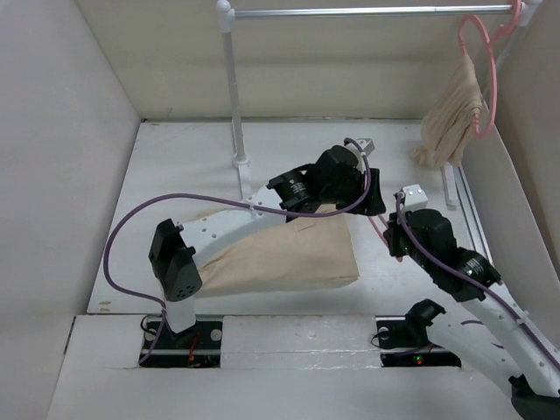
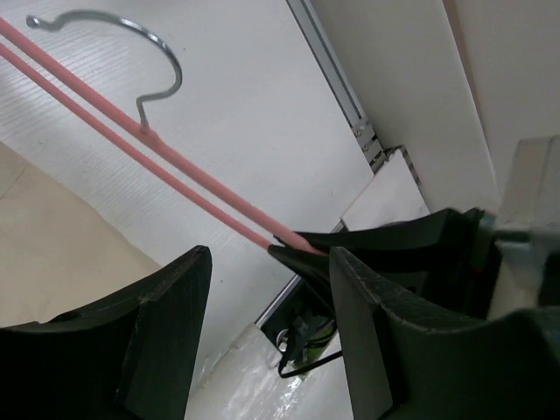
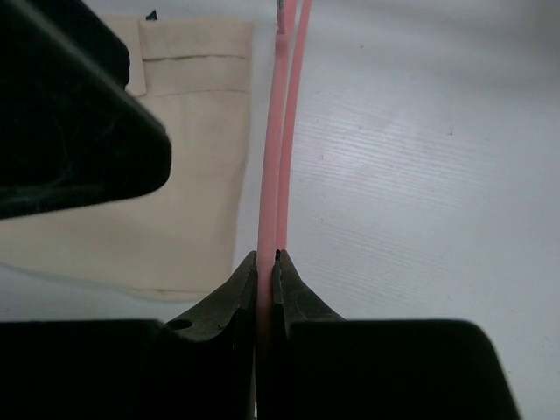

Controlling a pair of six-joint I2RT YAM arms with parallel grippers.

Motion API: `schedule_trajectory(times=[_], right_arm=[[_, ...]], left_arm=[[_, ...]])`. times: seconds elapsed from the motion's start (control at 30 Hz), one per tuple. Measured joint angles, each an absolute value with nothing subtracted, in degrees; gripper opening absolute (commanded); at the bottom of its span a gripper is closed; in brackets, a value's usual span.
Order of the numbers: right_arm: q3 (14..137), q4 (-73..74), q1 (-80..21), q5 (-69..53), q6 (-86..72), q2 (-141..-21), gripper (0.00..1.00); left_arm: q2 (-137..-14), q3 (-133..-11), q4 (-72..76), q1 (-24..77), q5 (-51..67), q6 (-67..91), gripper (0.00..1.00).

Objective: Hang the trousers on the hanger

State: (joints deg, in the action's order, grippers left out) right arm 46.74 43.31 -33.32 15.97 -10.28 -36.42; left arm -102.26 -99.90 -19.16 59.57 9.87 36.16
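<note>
The pink hanger needs to hold the trousers on its other rod, so that rod should stay free. My left gripper needs to grab the hanger next by its hook-side rod (image 2: 164,149) beside the hook's base.
The trousers (image 1: 289,254) lie folded flat on the table, pale beige, their patch pocket showing in the right wrist view (image 3: 194,131). The pink hanger (image 2: 175,166) stretches beside them, its metal hook (image 2: 149,39) up in the air. My right gripper (image 3: 267,262) is shut on the hanger's two thin rods at one end. In the top view that gripper (image 1: 391,238) sits just right of the trousers' end. My left gripper (image 2: 267,324) hovers open over the hanger's held end, nothing between its fingers (image 2: 166,332). From above, the left gripper (image 1: 374,208) is just behind the right one.
A white clothes rail (image 1: 367,11) spans the back, with its post (image 1: 234,96) standing behind the trousers. A second pink hanger (image 1: 486,79) hangs at the rail's right end with a bunched beige garment (image 1: 448,118). White walls close in left and right.
</note>
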Motion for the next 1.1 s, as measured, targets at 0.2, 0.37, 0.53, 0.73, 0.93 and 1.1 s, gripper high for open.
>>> schedule_trajectory(times=[0.2, 0.37, 0.53, 0.73, 0.93, 1.1], right_arm=[[45.98, 43.09, -36.49, 17.8, -10.87, -39.68, 0.0], [45.98, 43.05, -37.54, 20.29, -11.0, -39.7, 0.0], [45.74, 42.44, -37.63, 22.98, -11.0, -37.12, 0.0], [44.38, 40.18, -38.41, 23.35, -10.33, -37.63, 0.0], [44.38, 38.96, -39.48, 23.31, -9.63, -39.35, 0.0], [43.97, 38.19, -40.71, 23.29, -9.23, -38.98, 0.0]], left_arm=[[-103.59, -100.44, -17.39, 59.31, 7.92, 40.16, 0.52], [-104.62, -100.09, -17.67, 59.09, 5.39, 43.79, 0.5], [-104.64, -95.85, -16.25, 57.32, 5.72, 49.5, 0.52], [-107.79, -96.51, -15.35, 55.96, 7.31, 54.26, 0.53], [-109.14, -96.14, -12.62, 56.16, 8.64, 56.51, 0.53], [-110.67, -97.03, -11.92, 56.16, 9.19, 56.97, 0.48]])
